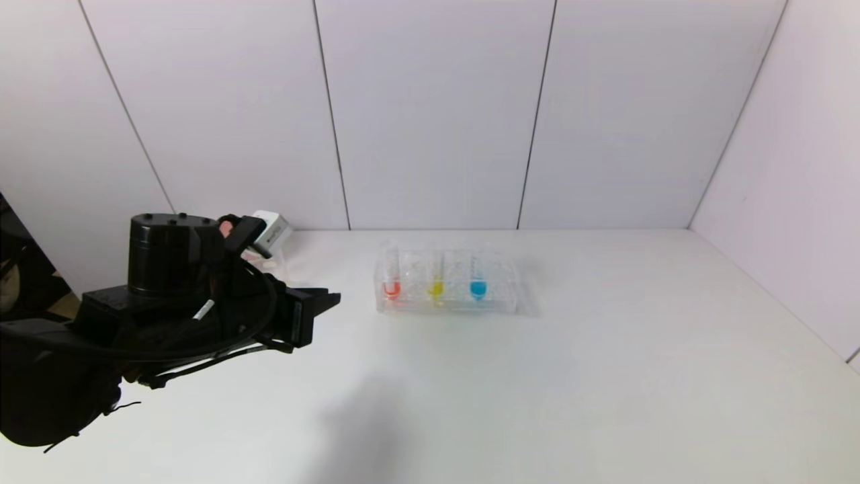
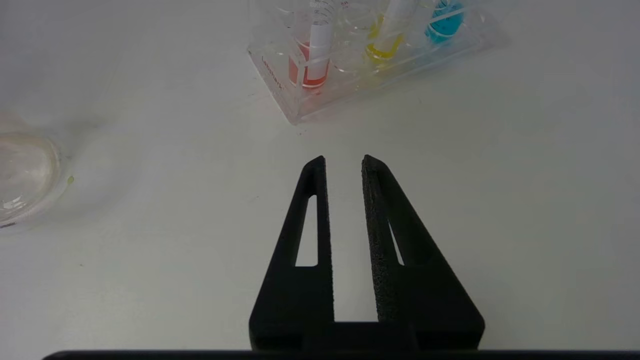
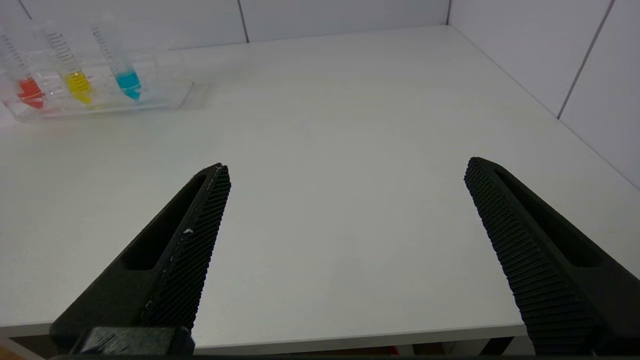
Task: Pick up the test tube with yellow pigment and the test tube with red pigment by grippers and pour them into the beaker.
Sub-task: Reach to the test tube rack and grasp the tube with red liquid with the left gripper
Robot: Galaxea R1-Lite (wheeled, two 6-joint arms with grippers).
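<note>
Next, my left gripper grabs the red test tube by its upper part below the test tube's rim [image 1: 391, 262], because the clear rack encloses the test tube's lower part.
The test tube with red pigment [image 1: 392, 288] and the test tube with yellow pigment [image 1: 436, 288] stand upright in a clear rack [image 1: 500, 301] at mid table. They also show in the left wrist view, red [image 2: 310, 70] and yellow [image 2: 384, 47], and in the right wrist view, red [image 3: 29, 92] and yellow [image 3: 77, 85]. My left gripper [image 1: 334, 298] hovers left of the rack, pointing at it, narrowly open and empty [image 2: 344, 160]. The clear beaker [image 2: 22, 175] stands off to its side. My right gripper [image 3: 346, 166] is wide open and empty over the table's front edge.
A blue-tipped tube [image 1: 478, 289] stands in the rack to the right of the yellow one. White walls close the table at the back and right. A pink object [image 1: 227, 228] shows partly behind my left arm.
</note>
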